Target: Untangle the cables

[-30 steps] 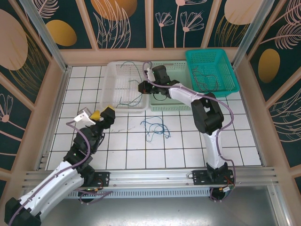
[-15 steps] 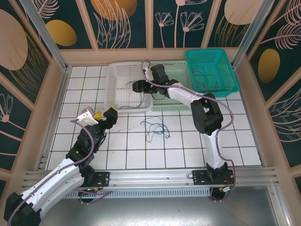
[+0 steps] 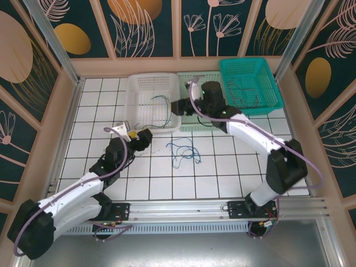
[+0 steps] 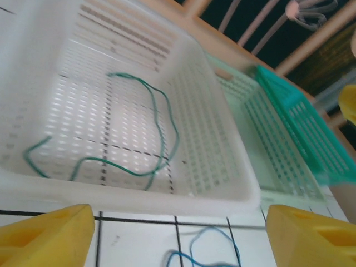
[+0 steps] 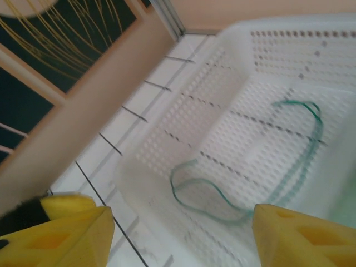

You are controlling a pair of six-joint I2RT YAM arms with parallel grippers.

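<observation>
My left gripper grabs the blue cable tangle by one looped strand (image 3: 179, 141) (image 4: 206, 229) next. This leaves other strands free for my right gripper to untangle.
A green cable (image 3: 162, 107) lies loose inside the white basket (image 3: 133, 97), seen as a long loop (image 4: 158, 119) in the left wrist view and as a curl (image 5: 173, 183) in the right wrist view. A blue cable tangle (image 3: 183, 150) rests on the tiles in front of the baskets, its top loop (image 4: 214, 250) just ahead of my left fingers. Dark cables (image 3: 240, 92) sit in the teal basket (image 3: 267, 83). My left gripper (image 3: 139, 137) (image 4: 178, 245) is open and low, left of the blue tangle. My right gripper (image 3: 180, 108) (image 5: 181, 239) is open and holds nothing, at the white basket's right edge.
A pale green basket (image 3: 208, 123) (image 4: 261, 133) stands between the white basket (image 4: 167, 194) and the teal one (image 4: 303, 125). Wooden walls and metal posts enclose the tiled floor (image 3: 222, 167). Open tiles lie to the right of the blue tangle.
My right arm has swung its elbow out to the right, its gripper drawing back from over the white basket to its right edge. My left gripper has moved right toward the blue tangle.
</observation>
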